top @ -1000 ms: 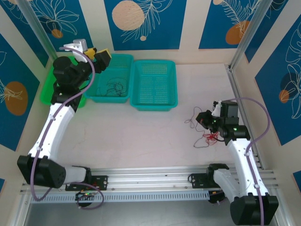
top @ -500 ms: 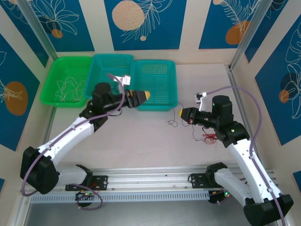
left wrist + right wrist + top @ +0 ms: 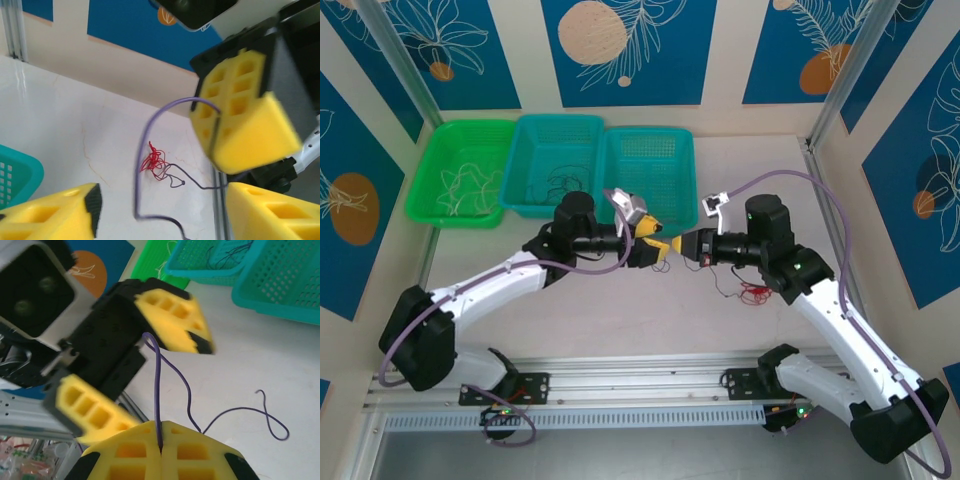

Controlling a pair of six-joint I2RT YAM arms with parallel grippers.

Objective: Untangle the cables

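My left gripper should next grab the dark wire's raised loop [image 3: 136, 197], which is clear of the red heap of cable, to pull the dark wire free and untangle it.
My right gripper [image 3: 161, 445] is shut on a thin dark wire [image 3: 158, 385], which rises from its yellow pads toward the left gripper facing it. The left gripper [image 3: 160, 212] is open, and the dark wire [image 3: 141, 165] loops down through the gap between its fingers without touching either. In the top view the two grippers meet tip to tip above mid-table, left gripper [image 3: 658, 247] and right gripper [image 3: 684, 245]. The red wire [image 3: 154, 159] lies bunched on the table with the dark wire's far end running into it. That red bunch [image 3: 757, 292] sits below the right arm.
Three baskets stand along the back left: a green basket [image 3: 425, 205] with whitish wires, a teal basket [image 3: 520, 205] with dark wires, and another teal basket [image 3: 610, 205]. A metal rail [image 3: 640, 375] runs along the near edge.
The left arm swung from the baskets down to mid-table. The right gripper lifted and moved left with the dark wire, leaving the red bunch on the table.
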